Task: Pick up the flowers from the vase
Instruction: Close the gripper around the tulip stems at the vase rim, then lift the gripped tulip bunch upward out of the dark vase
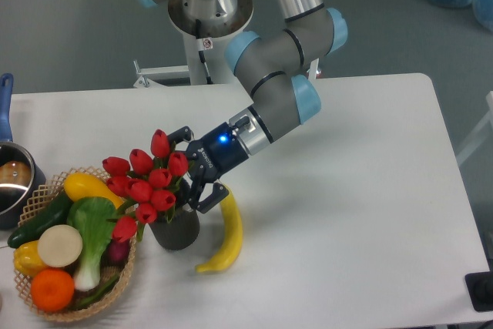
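Observation:
I should take hold of the flowers [146, 182] by their green stems with my gripper next, to lift them out of the vase [176, 232].
The flowers [146, 182], a bunch of red tulip buds with green stems, stand in the vase [176, 232], a short dark ribbed cup near the table's front left. My gripper [192, 169] comes in from the right at bud height, tilted down to the left. Its jaws are spread wide, one finger above and one below the right side of the bunch. The rightmost buds sit at or just inside the gap. I cannot tell whether the fingers touch them. The stems are mostly hidden behind the buds.
A yellow banana [224, 238] lies just right of the vase, under the gripper. A wicker basket [37, 193] of vegetables and fruit touches the flowers' left side. A metal pot [12, 184] with a blue handle [5, 104] sits at the left edge.

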You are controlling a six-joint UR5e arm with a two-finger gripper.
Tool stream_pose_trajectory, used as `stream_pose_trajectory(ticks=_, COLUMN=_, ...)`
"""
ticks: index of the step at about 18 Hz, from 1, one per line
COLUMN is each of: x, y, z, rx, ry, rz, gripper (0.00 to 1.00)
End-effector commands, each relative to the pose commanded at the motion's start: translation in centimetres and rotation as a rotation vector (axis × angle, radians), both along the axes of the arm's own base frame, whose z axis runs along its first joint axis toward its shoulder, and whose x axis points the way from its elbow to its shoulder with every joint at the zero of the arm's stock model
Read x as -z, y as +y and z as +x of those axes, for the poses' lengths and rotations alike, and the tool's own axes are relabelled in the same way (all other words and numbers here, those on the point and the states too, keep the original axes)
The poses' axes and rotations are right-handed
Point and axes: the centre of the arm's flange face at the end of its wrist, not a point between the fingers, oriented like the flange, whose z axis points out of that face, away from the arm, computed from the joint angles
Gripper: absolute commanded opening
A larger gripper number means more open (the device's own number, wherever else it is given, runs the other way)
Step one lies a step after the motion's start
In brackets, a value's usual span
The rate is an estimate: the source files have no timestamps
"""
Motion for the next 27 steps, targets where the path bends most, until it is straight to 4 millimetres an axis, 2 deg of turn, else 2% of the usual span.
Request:
stream_pose_trajectory(ticks=1, x=-0.08, y=-0.01, z=0.01, rx=0.000, ry=0.001, rz=0.001, gripper=0.80)
stream_pose_trajectory(ticks=3, x=-0.16, y=0.02, z=-0.02, rx=0.000, ry=0.002, rz=0.003, gripper=0.74)
stream_pose_trajectory(ticks=8, x=-0.14, y=0.04, z=-0.03, rx=0.000, ry=-0.001, rz=0.007, gripper=0.70)
stream_pose_trajectory(ticks=9, x=-0.13, y=0.04, z=-0.03, rx=0.000, ry=-0.001, rz=0.007, gripper=0.65)
stream_pose_trajectory(ticks=13, x=-0.54, y=0.07, z=-0.18, rx=-0.002, ry=0.002, rz=0.016, gripper=0.59)
stream_pose_trajectory(ticks=27, x=-0.87, y=-0.16, z=-0.43, rx=-0.012, ry=-0.004, rz=0.012, gripper=0.56)
